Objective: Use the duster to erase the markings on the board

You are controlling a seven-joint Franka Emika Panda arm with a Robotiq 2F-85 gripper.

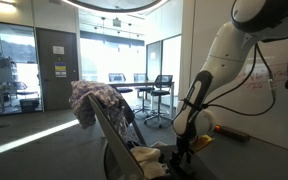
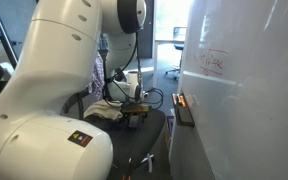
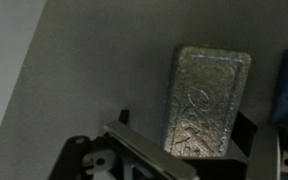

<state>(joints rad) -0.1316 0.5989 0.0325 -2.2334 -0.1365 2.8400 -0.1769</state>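
Observation:
My fingers reach down to the grey surface along the duster's long sides, so now it is time to close. Closing now would catch the duster.
The duster (image 3: 209,100) is a silvery rectangular block lying on a grey surface (image 3: 84,70) in the wrist view. My gripper (image 3: 184,122) is low over it with its dark fingers on either side. There is a gap between the left finger and the block, so the jaws are open. In both exterior views the gripper (image 1: 184,148) (image 2: 134,118) hangs just above a dark seat-like surface (image 2: 152,135). The white board (image 2: 254,95) (image 1: 259,105) stands beside it. It carries thin red markings (image 2: 212,62) (image 1: 261,80). Its narrow dark ledge (image 2: 185,112) runs along the lower edge.
A crumpled white cloth (image 2: 104,113) (image 1: 149,156) lies next to the gripper. A chair draped with patterned fabric (image 1: 99,100) stands close by. Stools and a high table (image 1: 159,95) are further back, in front of glass office walls. A small orange item (image 2: 180,100) sits on the ledge.

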